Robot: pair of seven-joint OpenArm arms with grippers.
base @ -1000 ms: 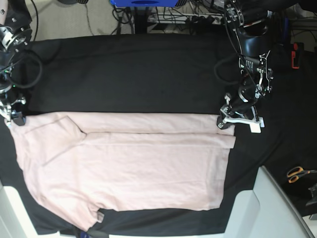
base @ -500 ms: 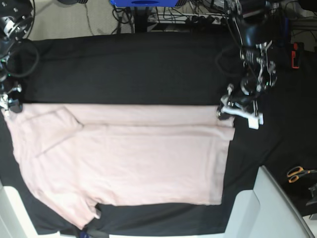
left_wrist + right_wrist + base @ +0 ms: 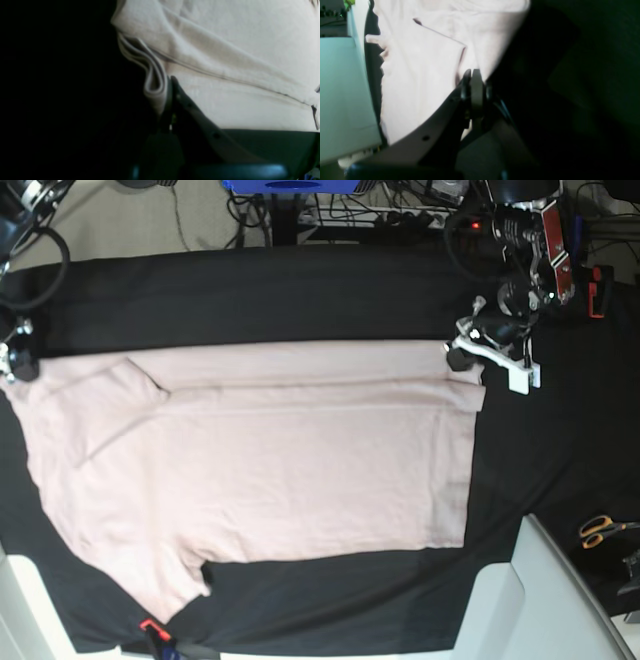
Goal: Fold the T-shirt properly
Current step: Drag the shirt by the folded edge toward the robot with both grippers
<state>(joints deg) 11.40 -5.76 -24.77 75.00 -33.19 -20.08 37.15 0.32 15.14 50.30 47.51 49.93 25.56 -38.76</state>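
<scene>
A wide piece of black cloth separates the T-shirt's folded edge and the cloth's edge. My left gripper should keep holding the T-shirt (image 3: 260, 460) and drag it about 10 cm back toward my base until its folded edge nears the black cloth's edge (image 3: 420, 254) on my side, and only then let go.
The pale pink T-shirt (image 3: 260, 460) lies spread flat on the black table cloth (image 3: 280, 290), with one sleeve at the lower left. A strip along its edge nearest my base is folded over. My left gripper (image 3: 462, 360) is shut on the shirt's upper right corner in the base view. In the left wrist view (image 3: 168, 82) it pinches several layers of hem (image 3: 155, 80). My right gripper (image 3: 20, 367) is shut on the upper left corner in the base view. In the right wrist view (image 3: 473, 72) it clamps the shirt's edge (image 3: 420, 75).
Orange-handled scissors (image 3: 600, 530) lie at the right edge. A white surface (image 3: 545, 600) cuts in at the lower right and another shows in the right wrist view (image 3: 342, 100). Cables and a blue object (image 3: 290, 185) sit beyond the black cloth's edge on my side.
Both grippers have moved toward my base, dragging the shirt with them. Its folded edge now lies higher in the base view and the fabric is stretched flatter.
</scene>
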